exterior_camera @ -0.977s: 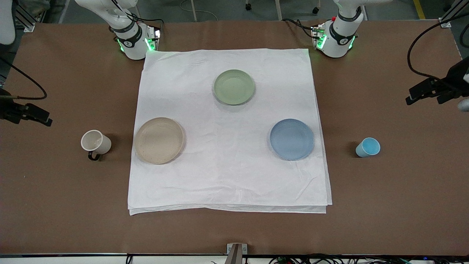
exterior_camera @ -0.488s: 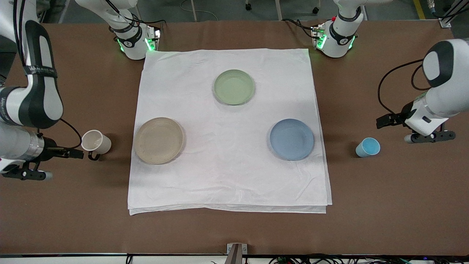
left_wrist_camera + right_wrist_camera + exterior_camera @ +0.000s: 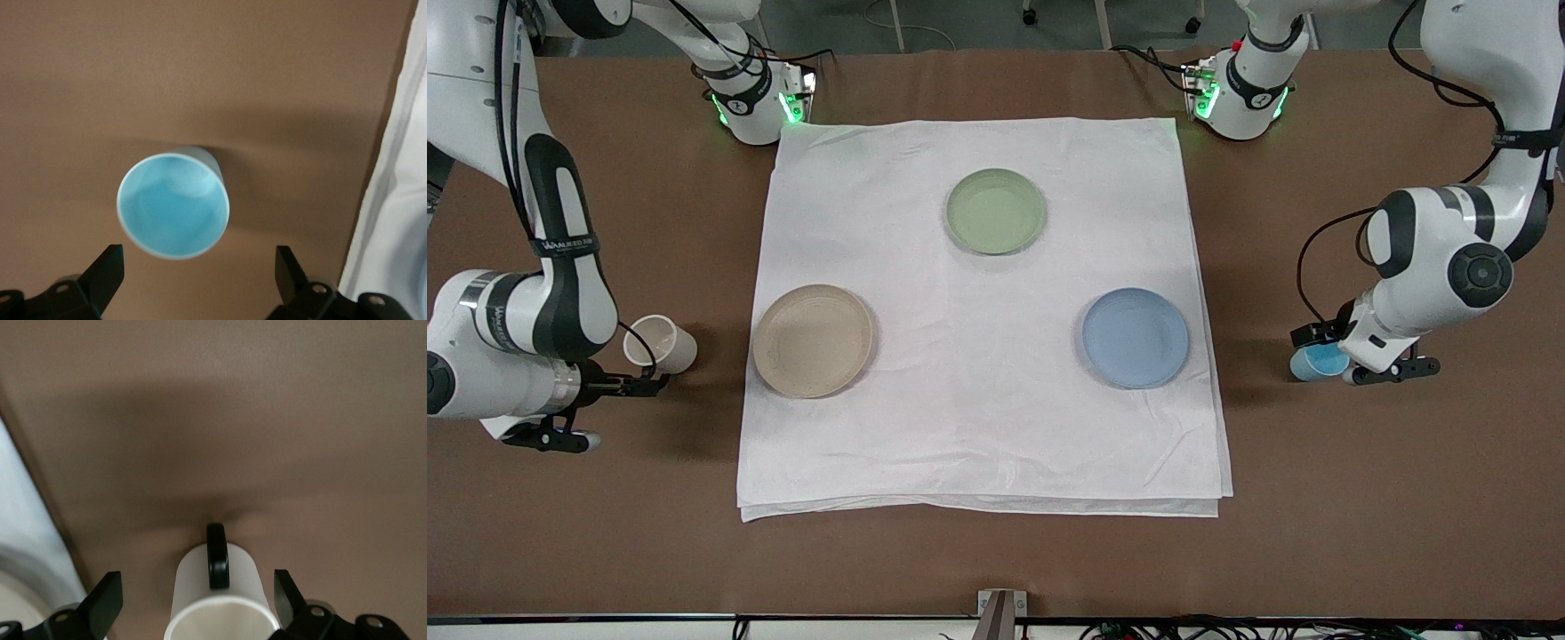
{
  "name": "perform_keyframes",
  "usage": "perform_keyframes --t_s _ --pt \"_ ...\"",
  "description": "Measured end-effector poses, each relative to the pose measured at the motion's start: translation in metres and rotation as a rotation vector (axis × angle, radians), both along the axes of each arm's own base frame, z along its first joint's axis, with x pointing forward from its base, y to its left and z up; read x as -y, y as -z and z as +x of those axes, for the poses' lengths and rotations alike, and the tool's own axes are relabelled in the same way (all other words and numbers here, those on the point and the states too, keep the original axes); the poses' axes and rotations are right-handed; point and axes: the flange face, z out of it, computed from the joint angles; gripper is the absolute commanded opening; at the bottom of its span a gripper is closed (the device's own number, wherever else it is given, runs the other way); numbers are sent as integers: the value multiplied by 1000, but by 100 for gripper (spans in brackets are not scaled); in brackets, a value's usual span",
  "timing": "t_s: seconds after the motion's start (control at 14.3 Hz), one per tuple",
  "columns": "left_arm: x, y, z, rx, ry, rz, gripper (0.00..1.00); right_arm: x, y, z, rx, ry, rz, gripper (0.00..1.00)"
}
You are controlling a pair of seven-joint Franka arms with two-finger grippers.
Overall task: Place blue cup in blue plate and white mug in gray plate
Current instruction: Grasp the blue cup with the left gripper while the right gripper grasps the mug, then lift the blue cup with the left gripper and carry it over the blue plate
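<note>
I need to set the white mug in the gray plate [image 3: 812,340], so my right gripper should next grab the mug [image 3: 663,343] by its black handle.
The blue cup [image 3: 1313,364] stands upright on the brown table at the left arm's end, beside the blue plate [image 3: 1136,338]. My left gripper [image 3: 1319,348] is over it, open and empty. In the left wrist view the cup [image 3: 173,205] sits just ahead of the open gripper [image 3: 199,267]. The white mug [image 3: 660,342] stands at the right arm's end, beside the gray plate [image 3: 812,340], which looks beige. My right gripper [image 3: 645,382] is open at the mug's handle side. In the right wrist view the mug [image 3: 220,603] sits between the open fingers [image 3: 110,595], dark handle [image 3: 217,557] on top.
A pale green plate [image 3: 996,212] lies on the white cloth [image 3: 978,427], farther from the front camera than the two other plates. All three plates are empty. The cloth's edge shows in the left wrist view [image 3: 400,200] and the right wrist view [image 3: 20,500].
Both arms have swung in from the table's ends and come down. The left gripper now hangs over the blue cup, the right one at the white mug. Cup and mug have not moved.
</note>
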Motion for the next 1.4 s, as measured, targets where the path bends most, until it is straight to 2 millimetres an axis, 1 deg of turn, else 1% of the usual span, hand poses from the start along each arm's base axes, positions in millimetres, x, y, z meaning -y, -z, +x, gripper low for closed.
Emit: perform_keyframes --t_s 0.07,0.14,0.21,0.35,0.56,0.63,0.77,0.91,0.98,1.05,1.12,1.19,1.26,1.33,1.4 --pt "0 10 1 2 -1 0 100 3 9 1 2 3 -1 100" --pt "0 18 2 2 -1 0 97 5 16 1 3 5 -2 100" --pt "0 23 2 1 0 0 91 6 22 1 -1 6 -1 100" --pt "0 27 2 0 -5 0 75 6 29 0 -9 -2 1 100" --pt "1 28 2 -1 -14 1 44 5 40 -2 -27 -33 10 100" --pt "1 28 2 -2 -14 1 36 5 46 -5 -37 -37 12 100" --pt "1 32 2 -6 -14 1 21 5 60 -10 -43 -42 14 100" --pt "1 37 2 -8 -14 1 9 4 78 -19 -54 -45 17 100" --pt "1 39 2 -8 -14 1 3 3 84 -23 -62 -46 19 97" --pt "1 39 2 -6 -14 1 1 3 87 -25 -67 -46 20 91" --pt "1 38 3 -3 -14 1 1 3 88 -25 -68 -47 20 84" --pt "1 36 5 3 -18 2 0 3 87 -25 -68 -47 20 79" --pt "1 31 8 10 -26 2 0 3 87 -25 -68 -48 20 77" --pt "4 22 11 10 -34 3 0 3 87 -25 -68 -48 20 72" --pt "11 11 13 3 -42 5 0 3 87 -25 -68 -48 20 67"
